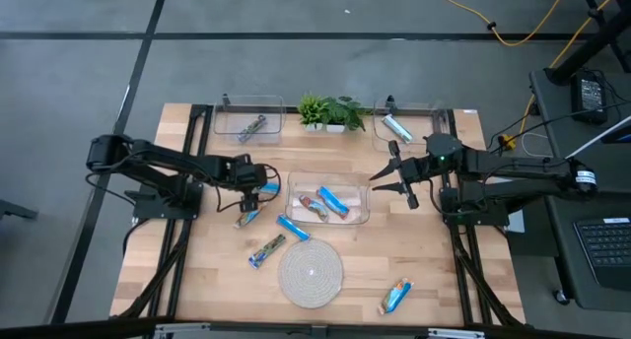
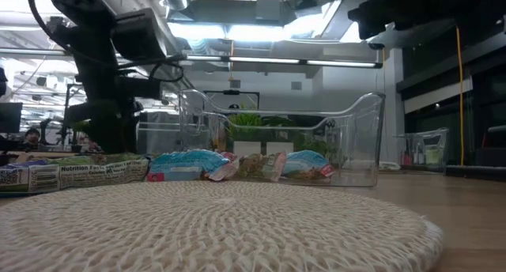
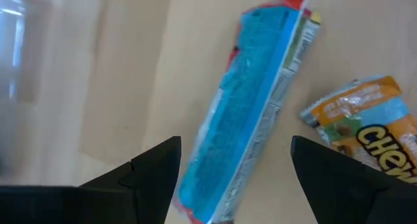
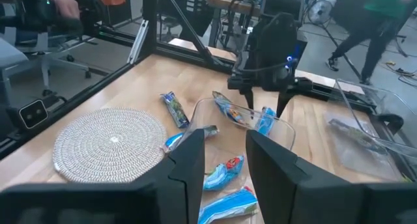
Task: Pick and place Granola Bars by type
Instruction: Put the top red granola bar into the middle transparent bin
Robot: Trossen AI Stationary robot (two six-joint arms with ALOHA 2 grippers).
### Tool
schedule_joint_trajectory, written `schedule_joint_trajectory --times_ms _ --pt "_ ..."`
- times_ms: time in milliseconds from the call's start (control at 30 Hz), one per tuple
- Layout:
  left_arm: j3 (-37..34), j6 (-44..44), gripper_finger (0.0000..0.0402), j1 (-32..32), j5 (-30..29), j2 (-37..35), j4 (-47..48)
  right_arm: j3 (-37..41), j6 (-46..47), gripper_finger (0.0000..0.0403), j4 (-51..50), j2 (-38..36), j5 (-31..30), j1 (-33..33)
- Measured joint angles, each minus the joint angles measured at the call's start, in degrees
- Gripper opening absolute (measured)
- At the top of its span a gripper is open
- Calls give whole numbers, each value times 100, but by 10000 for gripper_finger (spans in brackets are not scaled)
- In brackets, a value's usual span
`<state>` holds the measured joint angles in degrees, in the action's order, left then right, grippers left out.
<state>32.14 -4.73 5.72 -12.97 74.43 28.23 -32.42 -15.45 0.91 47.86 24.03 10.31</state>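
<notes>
Next, I need my left gripper to grab the bright blue bar by one end of its wrapper (image 3: 208,195) and sort it into the centre clear bin.
My left gripper (image 1: 262,187) (image 3: 234,168) is open, low over the table just left of the centre clear bin (image 1: 361,217). Its fingers stand on either side of a bright blue bar (image 3: 251,107) that lies flat on the wood, and touch nothing. A blue-and-orange bar (image 3: 365,126) (image 1: 248,218) lies beside it. My right gripper (image 1: 394,178) (image 4: 227,162) is open and empty, above the table at the bin's right end. Two bars (image 1: 325,204) lie in the centre bin. More bars lie on the table (image 1: 266,248) (image 1: 293,229) (image 1: 396,296).
A round woven mat (image 1: 310,272) lies near the front edge. Two clear bins stand at the far edge, the left one (image 1: 229,132) holding a dull brownish bar (image 1: 252,127), the right one (image 1: 380,132) holding a blue-silver bar (image 1: 398,128). A small green plant (image 1: 330,110) stands between them.
</notes>
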Motion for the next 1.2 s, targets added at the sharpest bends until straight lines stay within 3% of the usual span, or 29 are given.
schedule_joint_trajectory --times_ms 367,500,867,1033,1200 --pt "17 61 268 15 23 506 -174 0 0 116 -9 0 0 0" --pt "11 53 218 13 28 512 -244 0 -1 116 -9 0 0 0" --pt "-6 0 22 24 -87 462 -428 0 0 116 -9 -1 -1 0" --pt "135 -2 14 21 -68 91 -383 0 1 116 -20 0 -2 0" --pt "458 184 7 -39 128 -746 -402 0 -1 116 -81 0 -2 2"
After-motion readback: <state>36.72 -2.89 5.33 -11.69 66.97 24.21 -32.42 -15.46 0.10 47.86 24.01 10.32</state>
